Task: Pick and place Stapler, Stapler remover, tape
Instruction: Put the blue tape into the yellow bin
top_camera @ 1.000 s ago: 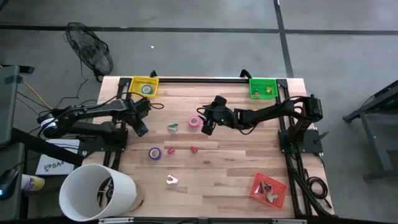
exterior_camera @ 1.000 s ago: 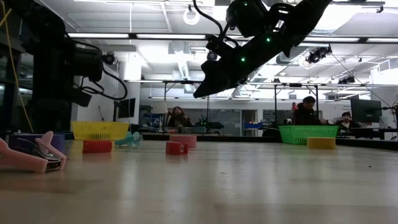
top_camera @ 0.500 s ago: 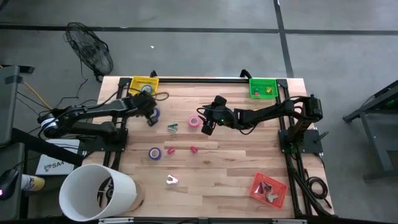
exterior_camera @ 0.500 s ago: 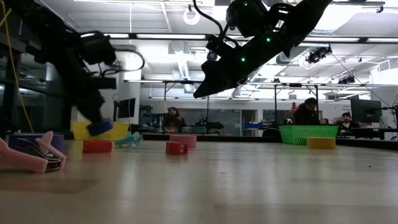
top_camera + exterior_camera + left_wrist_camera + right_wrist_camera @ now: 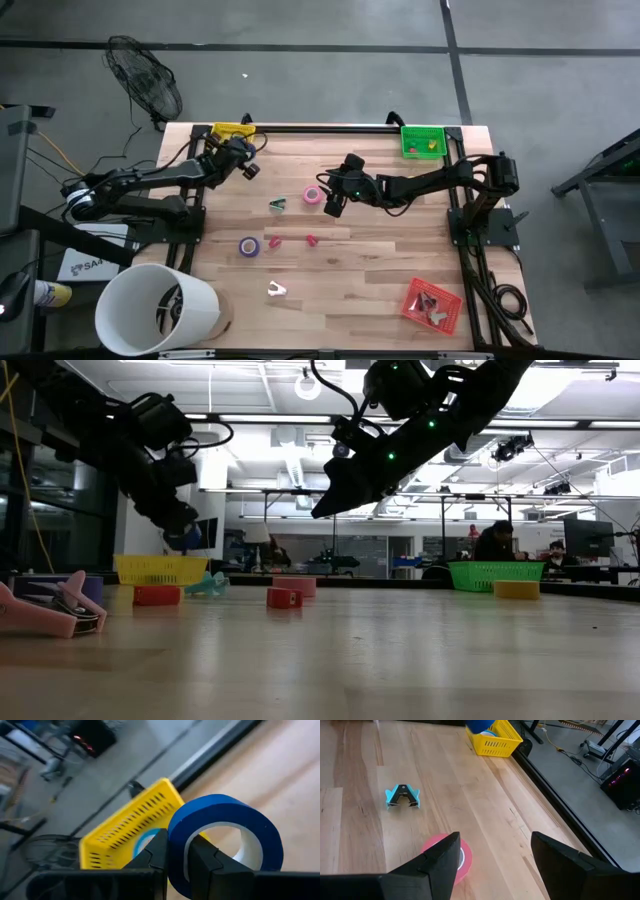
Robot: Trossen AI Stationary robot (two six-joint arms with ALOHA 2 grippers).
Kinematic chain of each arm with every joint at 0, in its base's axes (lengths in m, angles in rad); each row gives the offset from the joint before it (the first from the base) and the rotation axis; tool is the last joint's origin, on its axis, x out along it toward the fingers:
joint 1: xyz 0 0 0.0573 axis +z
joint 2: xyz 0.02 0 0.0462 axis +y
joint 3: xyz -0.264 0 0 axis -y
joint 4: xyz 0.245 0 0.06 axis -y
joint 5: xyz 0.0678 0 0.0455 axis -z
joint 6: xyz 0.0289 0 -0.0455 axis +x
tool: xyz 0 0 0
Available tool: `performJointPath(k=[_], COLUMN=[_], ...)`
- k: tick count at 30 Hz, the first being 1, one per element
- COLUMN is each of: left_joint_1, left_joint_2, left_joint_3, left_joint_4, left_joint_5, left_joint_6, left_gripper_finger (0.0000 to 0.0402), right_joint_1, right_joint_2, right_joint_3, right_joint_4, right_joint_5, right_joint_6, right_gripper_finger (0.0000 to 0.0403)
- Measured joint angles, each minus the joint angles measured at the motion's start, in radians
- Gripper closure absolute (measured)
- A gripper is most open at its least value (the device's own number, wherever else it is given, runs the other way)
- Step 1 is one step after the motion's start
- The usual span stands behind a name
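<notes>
I should keep holding the blue tape roll with my left gripper and move it about 7 cm across, over the basket, before letting go, because the roll is hanging outside the yellow basket's rim [image 5: 234, 126] [image 5: 172, 792].
My left gripper [image 5: 246, 168] is shut on a blue tape roll [image 5: 220, 840] in the air near the table's far left corner, beside the yellow basket [image 5: 127, 827]. In the low view the roll [image 5: 190, 538] hangs above the basket [image 5: 160, 568]. My right gripper [image 5: 333, 205] stands open over the table's middle; a pink tape roll [image 5: 462, 860] lies flat on the wood below its fingers. A teal staple remover [image 5: 277, 205] lies left of the pink roll, and a purple tape roll [image 5: 249, 245] lies nearer the front. My left gripper pinches the blue roll's wall [image 5: 177, 852], with one finger [image 5: 202, 860] inside the hole and the other finger [image 5: 157, 852] outside. The fingers slant down toward the far edge. The roll is lifted clear of the table, standing on edge in the hold.
A green basket [image 5: 422, 140] stands at the far right and a red basket [image 5: 432, 305] at the near right. A pink staple remover [image 5: 276, 290] and two small red pieces [image 5: 312, 240] lie on the wood. A white bucket [image 5: 158, 310] stands off the near left corner.
My left gripper has risen and gone toward the far edge and the yellow basket, tipping up from pointing steeply down to a shallow slant. The blue roll has gone with it and hangs higher above the table.
</notes>
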Motion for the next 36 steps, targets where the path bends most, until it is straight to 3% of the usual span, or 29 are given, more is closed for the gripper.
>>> performJointPath(k=[12, 23, 36], left_joint_1=[0.0, 0.005, 0.142], left_joint_2=[0.144, 0.214, 0.214], left_joint_3=[0.0, 0.028, 0.035], left_joint_4=[0.185, 0.204, 0.203], left_joint_5=[-0.206, -0.387, -0.232], left_joint_6=[0.0, 0.0, -0.003], left_gripper_finger=[0.0368, 0.0368, 0.0368], right_joint_1=[0.0, 0.0, 0.0], right_joint_2=[0.0, 0.0, 0.0], right_joint_3=[0.0, 0.0, 0.0], right_joint_4=[-0.001, -0.011, -0.01], right_joint_5=[0.0, -0.001, -0.003], right_joint_6=[0.0, 0.0, 0.0], right_gripper_finger=[0.0167, 0.0167, 0.0167])
